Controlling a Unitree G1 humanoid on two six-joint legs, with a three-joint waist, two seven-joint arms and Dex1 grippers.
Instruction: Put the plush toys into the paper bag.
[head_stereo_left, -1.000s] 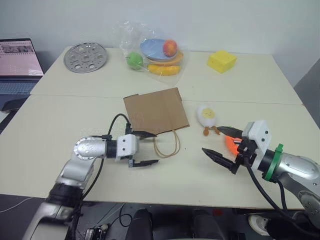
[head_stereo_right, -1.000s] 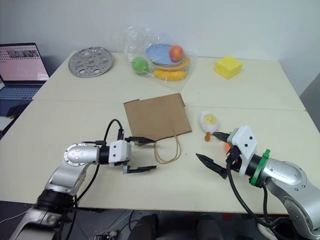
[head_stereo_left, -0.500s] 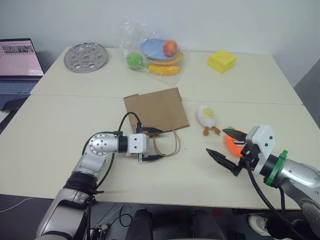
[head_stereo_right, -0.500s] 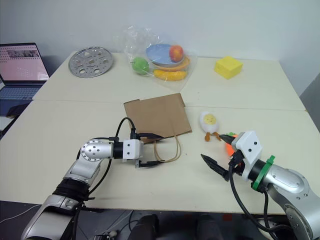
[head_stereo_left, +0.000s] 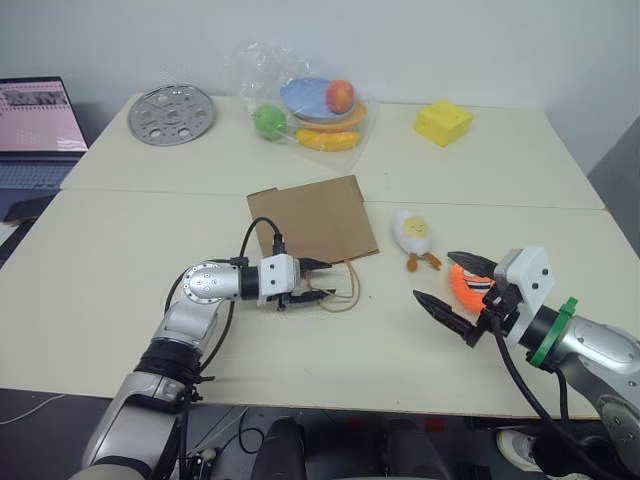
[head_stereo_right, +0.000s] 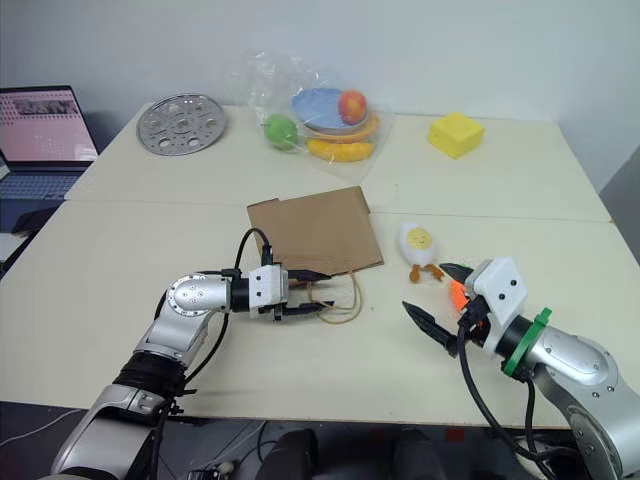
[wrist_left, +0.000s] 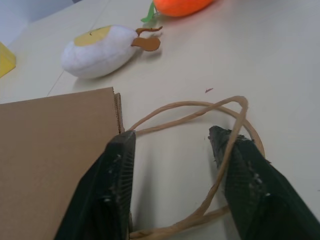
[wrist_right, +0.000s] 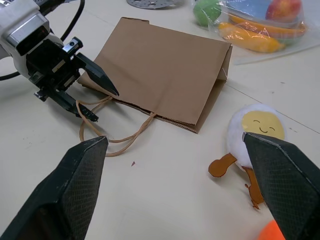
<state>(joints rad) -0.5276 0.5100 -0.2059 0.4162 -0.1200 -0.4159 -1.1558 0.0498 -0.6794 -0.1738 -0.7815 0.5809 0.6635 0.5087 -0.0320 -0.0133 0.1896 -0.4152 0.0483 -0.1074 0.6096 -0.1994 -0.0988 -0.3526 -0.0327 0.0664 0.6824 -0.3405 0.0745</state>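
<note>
The brown paper bag (head_stereo_left: 315, 220) lies flat on the tabletop, and my left gripper will next grab it by its thin loop handle (head_stereo_left: 352, 286), which stands up.
The brown paper bag (head_stereo_left: 315, 220) lies flat on the table, its loop handles (head_stereo_left: 342, 290) toward me. My left gripper (head_stereo_left: 322, 283) is at those handles. Its jaws stand narrowly open, one finger (wrist_left: 117, 170) at the bag's mouth edge and the other finger (wrist_left: 240, 170) under a handle strand. The white egg plush toy (head_stereo_left: 413, 232) lies to the right of the bag. Beside it lies the orange carrot plush toy (head_stereo_left: 462, 283), partly hidden behind my right gripper (head_stereo_left: 433, 277), which hovers wide open and holds nothing.
At the back are a clear plastic bag (head_stereo_left: 315, 105) with a plate and fruit, a yellow sponge block (head_stereo_left: 444, 122) and a perforated metal disc (head_stereo_left: 171, 113). A laptop (head_stereo_left: 40, 120) sits far left. Bare table lies between the bag handles and my right gripper.
My left gripper moved right up to the bag's handles and its jaws narrowed around them. The right gripper stays open near the carrot.
</note>
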